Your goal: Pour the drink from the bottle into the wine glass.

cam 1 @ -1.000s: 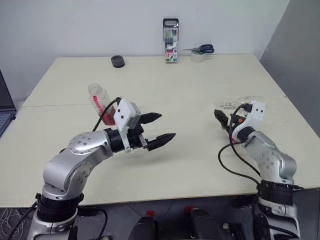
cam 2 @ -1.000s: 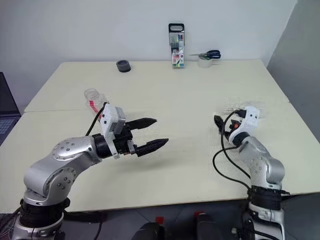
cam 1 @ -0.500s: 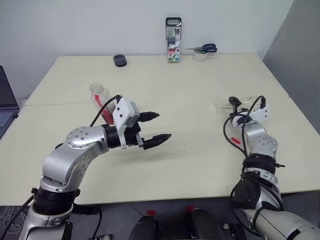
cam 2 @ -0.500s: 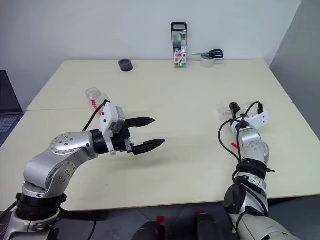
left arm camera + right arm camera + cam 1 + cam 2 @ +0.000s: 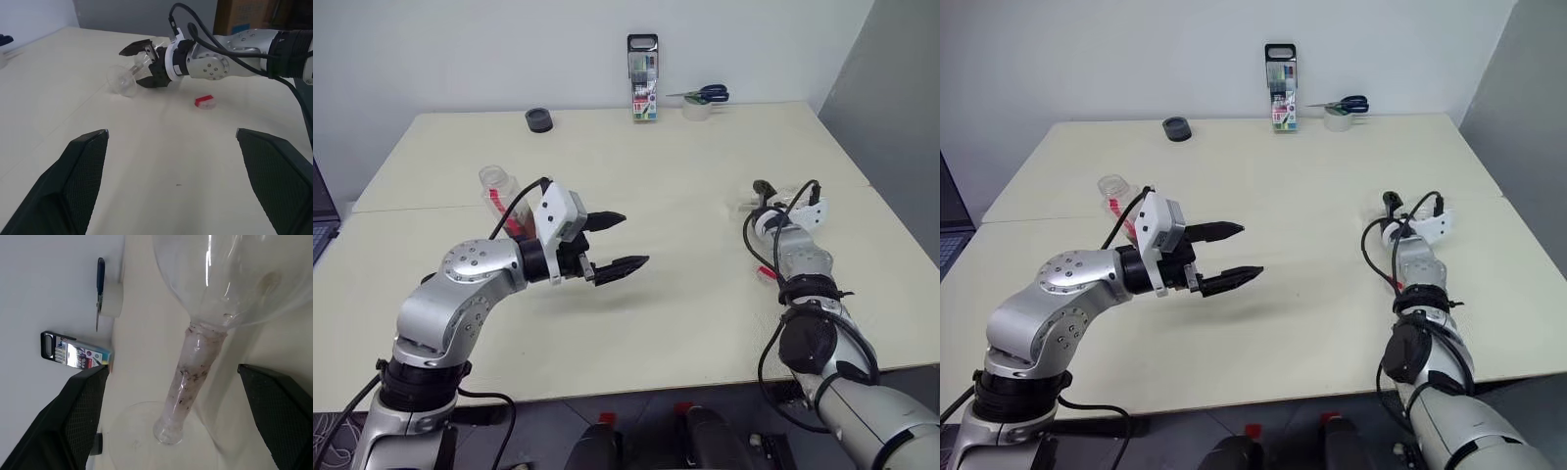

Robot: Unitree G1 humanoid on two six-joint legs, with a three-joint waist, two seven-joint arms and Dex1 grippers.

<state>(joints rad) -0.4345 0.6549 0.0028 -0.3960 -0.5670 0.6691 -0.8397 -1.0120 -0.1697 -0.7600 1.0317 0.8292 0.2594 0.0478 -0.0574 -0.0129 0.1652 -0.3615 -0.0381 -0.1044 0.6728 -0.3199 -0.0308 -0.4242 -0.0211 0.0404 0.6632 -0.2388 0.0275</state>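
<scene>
The glass's stem (image 5: pixel 194 363) runs between my right gripper's fingers, level with them. A close now would catch it, so it is time to close on the stem.
The wine glass (image 5: pixel 120 81) lies on its side on the right part of the table. My right gripper (image 5: pixel 139 65) is open, and the glass's stem (image 5: pixel 194 363) runs between its fingers. The bottle (image 5: pixel 498 188), clear with a red label strip and an open neck, stands at the left, its lower part hidden behind my left arm. I cannot make out the drink. My left gripper (image 5: pixel 626 240) hangs open and empty above the table's middle, to the right of the bottle. A small red cap (image 5: pixel 205 101) lies on the table beside my right forearm.
At the back edge stand a marker case (image 5: pixel 643 80), scissors on a tape roll (image 5: pixel 702 101) and a black round thing (image 5: pixel 539 119). A laptop (image 5: pixel 944 211) is at the far left. The table (image 5: pixel 705 294) ends just right of my right arm.
My right arm has stretched forward and rolled its wrist, bringing its open fingers around the glass's stem. The left arm has stayed where it was.
</scene>
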